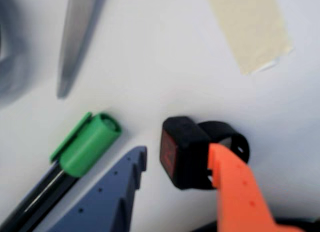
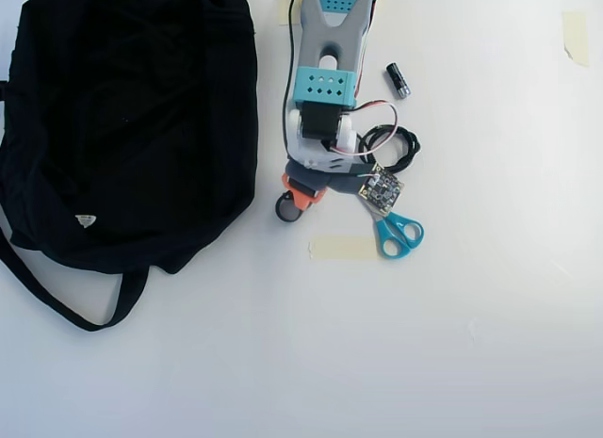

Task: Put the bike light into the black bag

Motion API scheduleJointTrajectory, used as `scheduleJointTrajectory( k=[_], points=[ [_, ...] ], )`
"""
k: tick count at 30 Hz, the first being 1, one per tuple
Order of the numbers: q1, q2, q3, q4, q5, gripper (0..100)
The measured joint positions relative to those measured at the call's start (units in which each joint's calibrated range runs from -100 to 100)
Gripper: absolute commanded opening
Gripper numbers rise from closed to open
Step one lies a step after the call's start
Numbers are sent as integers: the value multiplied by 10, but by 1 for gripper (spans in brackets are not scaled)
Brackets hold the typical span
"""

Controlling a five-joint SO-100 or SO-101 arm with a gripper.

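My gripper grabs the bike light by its blocky head (image 1: pixel 186 153) next, to get the bike light into the black bag.
The bike light (image 1: pixel 182 152) lies on the white table, its blocky black head with a reddish face toward the left and its strap ring toward the right in the wrist view. My gripper (image 1: pixel 178 151) is open around the head: the orange finger (image 1: pixel 235 187) lies against its right side, over the ring, and the blue-grey finger (image 1: pixel 117 189) stands a small gap to its left. In the overhead view the bike light (image 2: pixel 285 209) shows just under the gripper (image 2: pixel 297 201). The black bag (image 2: pixel 122 127) fills the left side, its edge close to the light.
A green-capped marker (image 1: pixel 87 142) lies left of the blue-grey finger. Blue-handled scissors (image 2: pixel 396 233), a strip of tape (image 2: pixel 341 247), a coiled black cable (image 2: pixel 391 146) and a small black-and-silver cylinder (image 2: pixel 398 80) sit around the arm. The bag's strap (image 2: pixel 66 311) loops toward the bottom left.
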Motion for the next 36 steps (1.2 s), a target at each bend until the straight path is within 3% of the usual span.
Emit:
scheduleJointTrajectory(
  k=[5, 11, 36],
  points=[
    [1, 6, -2, -11, -1, 17],
    [1, 7, -2, -11, -1, 25],
    [21, 22, -2, -11, -19, 24]
  ],
)
